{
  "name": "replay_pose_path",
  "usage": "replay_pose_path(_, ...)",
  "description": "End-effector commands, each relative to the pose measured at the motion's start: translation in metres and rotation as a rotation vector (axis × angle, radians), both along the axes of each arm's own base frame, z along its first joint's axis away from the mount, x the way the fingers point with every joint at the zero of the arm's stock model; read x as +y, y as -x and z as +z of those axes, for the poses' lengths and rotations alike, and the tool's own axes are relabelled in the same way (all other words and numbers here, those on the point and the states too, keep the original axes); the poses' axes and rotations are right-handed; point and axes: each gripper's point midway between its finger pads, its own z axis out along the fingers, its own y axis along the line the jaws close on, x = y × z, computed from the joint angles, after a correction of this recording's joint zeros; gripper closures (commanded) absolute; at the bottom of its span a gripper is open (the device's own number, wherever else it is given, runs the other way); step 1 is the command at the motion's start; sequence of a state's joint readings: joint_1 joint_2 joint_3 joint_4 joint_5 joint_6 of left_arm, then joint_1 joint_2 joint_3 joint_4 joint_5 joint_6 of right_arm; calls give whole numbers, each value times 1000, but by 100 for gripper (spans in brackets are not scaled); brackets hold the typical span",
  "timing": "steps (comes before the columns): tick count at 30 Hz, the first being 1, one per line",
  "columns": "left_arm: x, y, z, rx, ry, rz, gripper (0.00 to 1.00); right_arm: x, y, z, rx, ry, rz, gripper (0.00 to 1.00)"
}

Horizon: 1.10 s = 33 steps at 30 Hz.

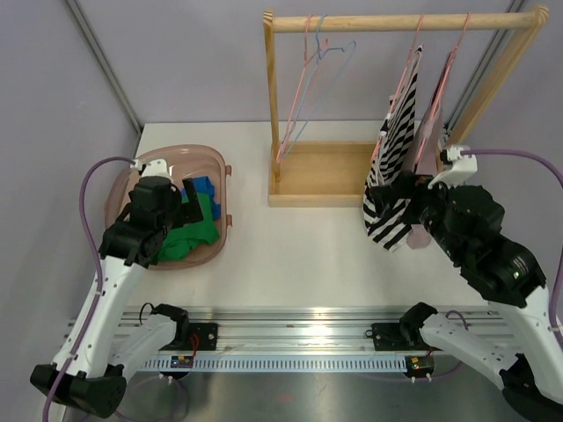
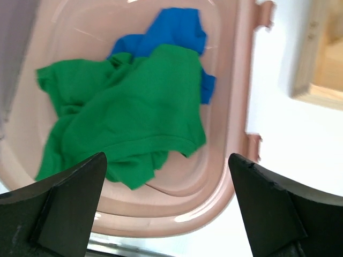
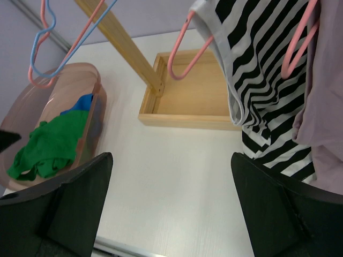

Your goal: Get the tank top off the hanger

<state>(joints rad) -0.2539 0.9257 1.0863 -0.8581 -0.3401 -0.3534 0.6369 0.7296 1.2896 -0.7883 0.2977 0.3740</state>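
Observation:
I need to take hold of the pink hanger's near side below its hook with my right gripper next, so the hanger is held steady and the tank top can come off.
The black-and-white striped tank top (image 1: 398, 145) (image 3: 268, 59) hangs on a pink hanger (image 1: 413, 53) (image 3: 185, 59) at the right end of the wooden rack's rail (image 1: 378, 22). My right gripper (image 1: 398, 204) (image 3: 171, 209) is open just in front of the tank top's lower hem, with only bare table between its fingers. My left gripper (image 1: 192, 207) (image 2: 166, 209) is open above the pink basket (image 1: 176, 158) (image 2: 236, 107), holding nothing. A green garment (image 1: 186, 236) (image 2: 128, 107) lies in the basket below it.
A blue garment (image 1: 202, 186) (image 2: 177, 32) lies under the green one. A mauve garment (image 1: 431, 149) (image 3: 327, 96) hangs on a second pink hanger to the right of the tank top. Empty pink and blue hangers (image 1: 312, 70) (image 3: 48, 32) hang at the rail's left. The rack's wooden base tray (image 1: 321, 171) (image 3: 198, 96) sits mid-table.

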Motion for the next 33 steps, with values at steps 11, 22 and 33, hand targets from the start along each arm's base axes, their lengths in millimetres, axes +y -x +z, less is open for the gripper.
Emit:
replay_pose_path(11,-53,27,24,-258,192,-327,1,-11,-102,79,-77,191,-379,8)
replay_pose_path(22,-67,29,19,-229,205,-389,1,-34,-186,85,-11,264,-498,17)
replay_pose_path(33,-73,27,14,-206,213,-411,1,-42,-217,84,5,314,-536,65)
